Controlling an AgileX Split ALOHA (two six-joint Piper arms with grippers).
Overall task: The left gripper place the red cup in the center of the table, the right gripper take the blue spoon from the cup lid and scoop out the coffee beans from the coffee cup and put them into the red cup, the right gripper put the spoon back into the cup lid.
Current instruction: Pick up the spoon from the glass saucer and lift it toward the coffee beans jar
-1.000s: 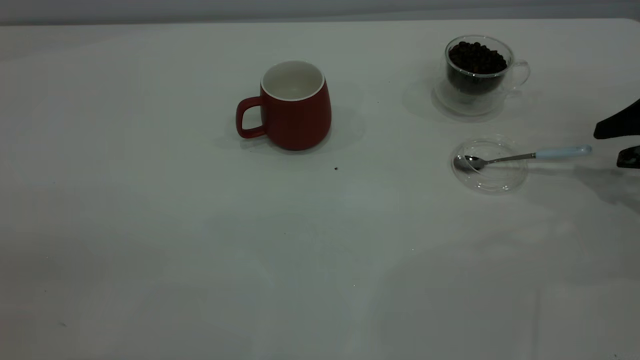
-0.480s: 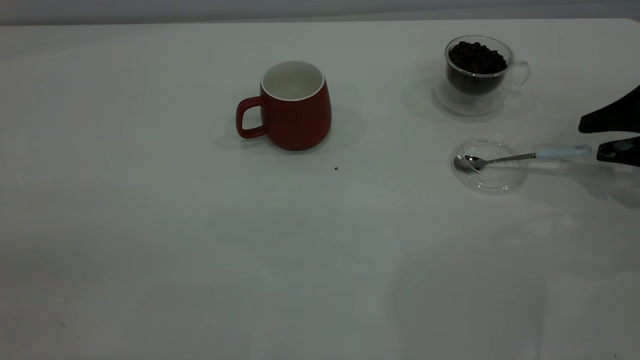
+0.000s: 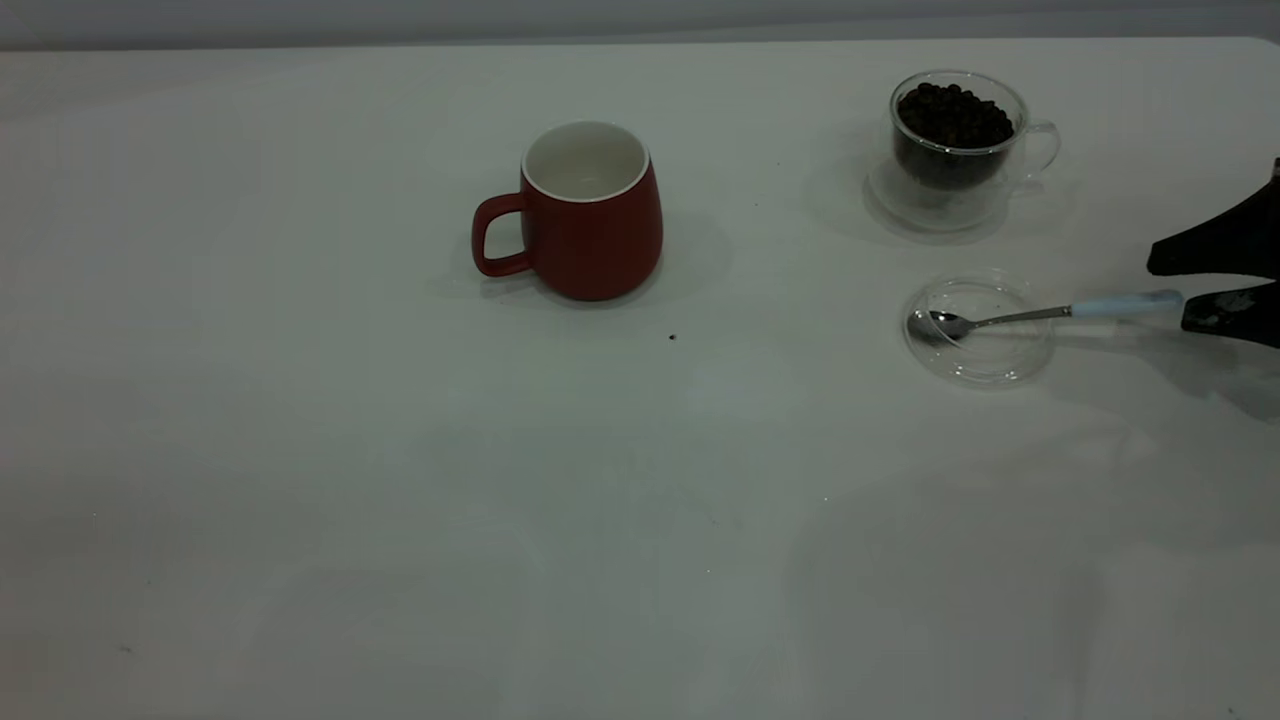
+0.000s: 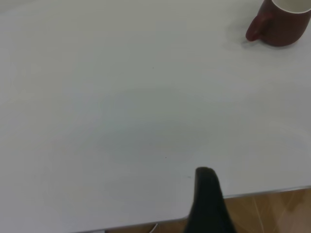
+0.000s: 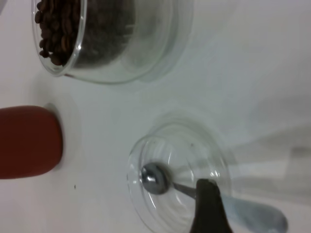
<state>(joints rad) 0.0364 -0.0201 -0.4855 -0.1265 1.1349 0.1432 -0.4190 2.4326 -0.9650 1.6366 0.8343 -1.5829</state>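
Observation:
I need to move my right gripper about 5 cm toward the clear lid (image 3: 980,330), along the pale spoon handle (image 3: 1122,305), before I close on the handle. My fingers only just reach its tip, so they would have a poor hold at best if I closed now.
The red cup (image 3: 590,215) stands upright and empty near the middle of the table (image 3: 400,480), handle to the left. At the right, the blue spoon (image 3: 1125,305) lies with its metal bowl in the clear cup lid (image 3: 980,330) and its pale handle sticking out to the right. Behind it stands the glass coffee cup (image 3: 955,150), full of coffee beans (image 3: 950,112). My right gripper (image 3: 1172,292) is open at the right edge, its two black fingers on either side of the handle's tip, not closed on it. My left gripper (image 4: 206,194) hangs over the table's near edge, far from the red cup (image 4: 284,22).
A tiny dark speck (image 3: 672,337) lies on the table in front of the red cup. In the right wrist view the lid (image 5: 180,174), the spoon bowl (image 5: 154,177), the coffee cup (image 5: 112,43) and the red cup's side (image 5: 26,141) show close together.
My right gripper has come in from the right edge toward the spoon, and its fingers now reach the tip of the handle. Cups, lid and spoon have not moved.

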